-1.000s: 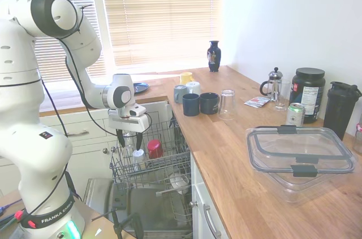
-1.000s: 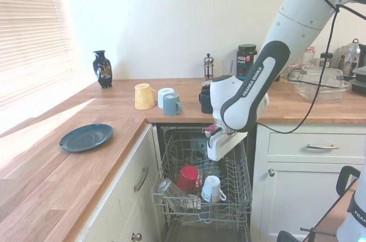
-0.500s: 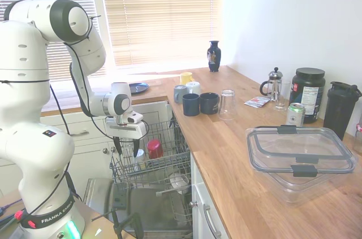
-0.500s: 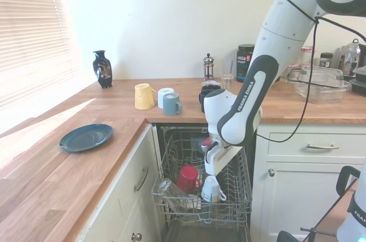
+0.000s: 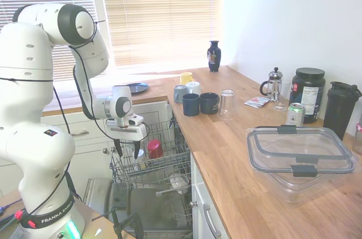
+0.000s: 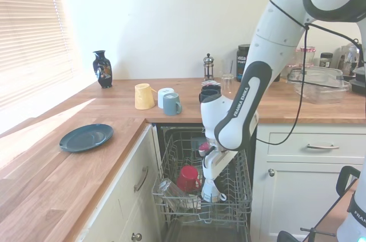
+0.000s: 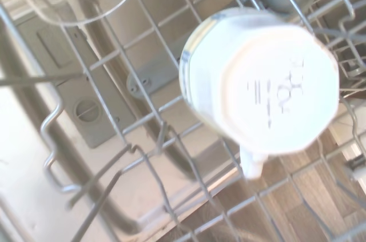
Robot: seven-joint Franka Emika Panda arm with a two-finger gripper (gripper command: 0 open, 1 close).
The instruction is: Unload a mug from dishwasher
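The gripper grabs the upside-down mug by its narrower base end next. In the rack, the mug flares out toward its wide rim.
The mug stands upside down in the dishwasher's wire rack, white, with its base facing the wrist camera and its handle sticking out to one side. In the second exterior view the mug sits at the front of the rack, partly covered by my gripper. The gripper is open and points straight down, low over the rack, with its fingers reaching the top of the mug. The dishwasher door is dropped open below.
A red cup and a lying clear glass share the rack beside the mug. On the counter stand navy mugs, pale blue mugs, a yellow mug, a glass and a clear lidded container. A blue plate lies left.
The arm has lowered and swung slightly toward the rack's front, bringing the open gripper from above the rack down onto the white mug. Nothing in the rack has moved.
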